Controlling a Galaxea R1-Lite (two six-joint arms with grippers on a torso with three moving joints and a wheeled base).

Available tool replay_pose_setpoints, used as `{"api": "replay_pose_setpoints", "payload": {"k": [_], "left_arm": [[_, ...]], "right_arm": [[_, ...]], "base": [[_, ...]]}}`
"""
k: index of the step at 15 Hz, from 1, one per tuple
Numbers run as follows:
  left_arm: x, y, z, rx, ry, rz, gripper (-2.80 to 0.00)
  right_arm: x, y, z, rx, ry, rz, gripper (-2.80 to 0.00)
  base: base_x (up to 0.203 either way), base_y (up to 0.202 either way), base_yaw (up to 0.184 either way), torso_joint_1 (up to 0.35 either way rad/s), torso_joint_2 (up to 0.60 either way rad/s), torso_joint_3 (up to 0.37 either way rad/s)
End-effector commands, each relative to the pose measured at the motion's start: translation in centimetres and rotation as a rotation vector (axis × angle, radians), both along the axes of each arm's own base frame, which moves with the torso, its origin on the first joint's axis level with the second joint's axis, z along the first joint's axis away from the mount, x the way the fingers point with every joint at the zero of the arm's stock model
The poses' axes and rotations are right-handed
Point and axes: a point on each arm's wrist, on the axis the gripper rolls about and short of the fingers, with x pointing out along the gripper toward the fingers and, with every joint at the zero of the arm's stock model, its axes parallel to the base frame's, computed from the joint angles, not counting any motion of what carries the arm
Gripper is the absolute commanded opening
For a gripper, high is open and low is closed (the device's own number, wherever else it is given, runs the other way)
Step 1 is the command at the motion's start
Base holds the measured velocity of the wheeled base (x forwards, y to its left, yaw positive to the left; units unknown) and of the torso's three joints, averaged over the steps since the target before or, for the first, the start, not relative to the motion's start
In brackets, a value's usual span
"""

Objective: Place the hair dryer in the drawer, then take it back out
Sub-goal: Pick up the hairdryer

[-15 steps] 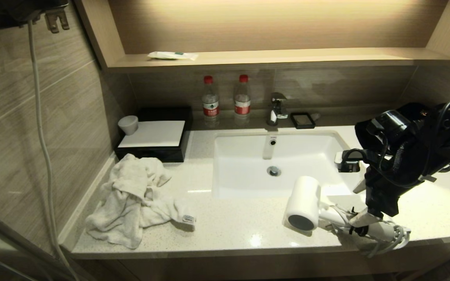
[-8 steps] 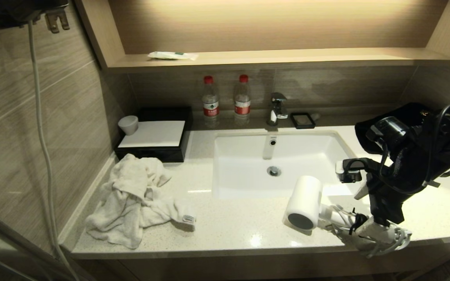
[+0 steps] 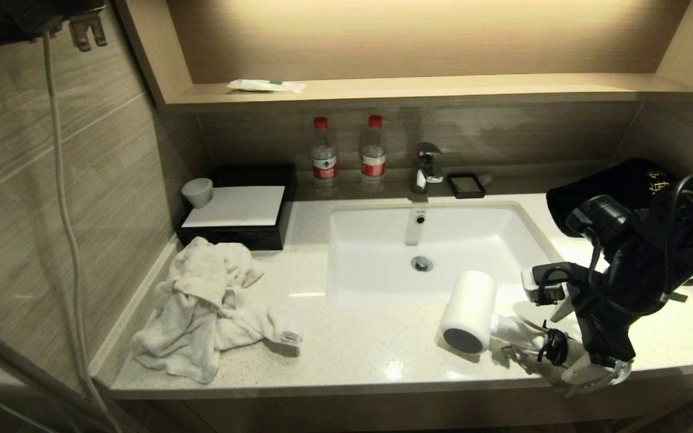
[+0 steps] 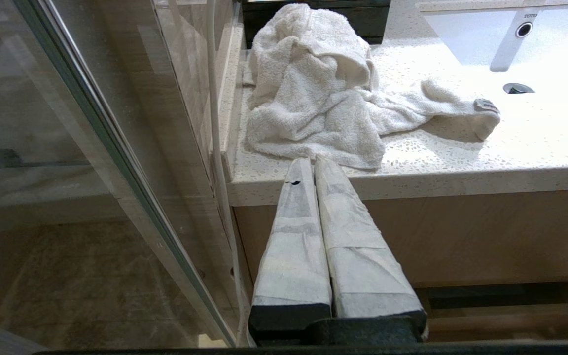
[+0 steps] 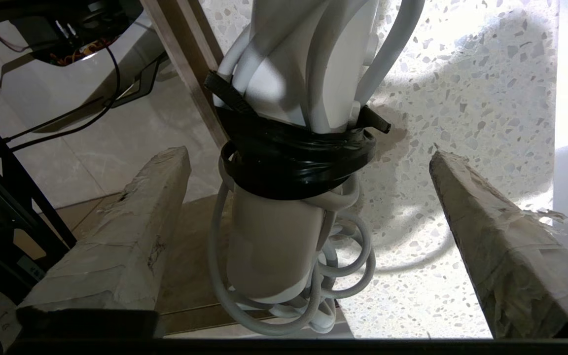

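Observation:
My right gripper grabs the hair dryer by its handle at the black strap (image 3: 554, 346) next, so that the hair dryer (image 3: 470, 313) goes in the drawer.
The white hair dryer (image 3: 470, 313) lies on the stone counter (image 3: 352, 349) in front of the sink, its dark round end facing the counter's front edge. Its handle (image 5: 274, 246) reaches right and sticks out over that edge, the cord bundled to it by a black strap (image 5: 294, 162). My right gripper (image 3: 593, 368) (image 5: 307, 154) is open and straddles the handle end, with a gap to the handle on either side. My left gripper (image 4: 312, 160) is shut and empty, off the counter's left front corner. A wood-grain front (image 4: 461, 236) runs under the counter; I cannot tell whether it is the drawer.
A crumpled white towel (image 3: 208, 307) lies on the counter's left. The white sink (image 3: 425, 252) sits mid-counter, with a faucet (image 3: 426, 165) and two bottles (image 3: 348, 150) behind. A black tray with a cup (image 3: 238, 207) stands back left, a black bag (image 3: 617, 186) right, a glass door (image 4: 91, 148) left.
My right gripper has sunk and moved right toward the counter's front edge, from above the handle to around its end, still open. The hair dryer has not moved.

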Motion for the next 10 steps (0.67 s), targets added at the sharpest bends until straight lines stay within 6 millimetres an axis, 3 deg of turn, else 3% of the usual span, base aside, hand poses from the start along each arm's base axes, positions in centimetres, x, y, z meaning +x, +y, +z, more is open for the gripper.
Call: {"api": "replay_pose_setpoints", "payload": {"k": [1, 10], "left_arm": [[0.0, 0.0, 0.0, 0.0, 0.003, 0.0, -2.8], [0.0, 0.0, 0.0, 0.0, 0.003, 0.0, -2.8]], "right_arm": [[0.3, 0.1, -0.7, -0.001, 0.017, 0.005, 0.0], [2.5, 0.9, -3.0, 0.01, -0.004, -0.02, 0.0]], "base": [[0.0, 0.0, 0.0, 0.0, 0.0, 0.0], [0.0, 0.0, 0.0, 0.0, 0.0, 0.0]]}}
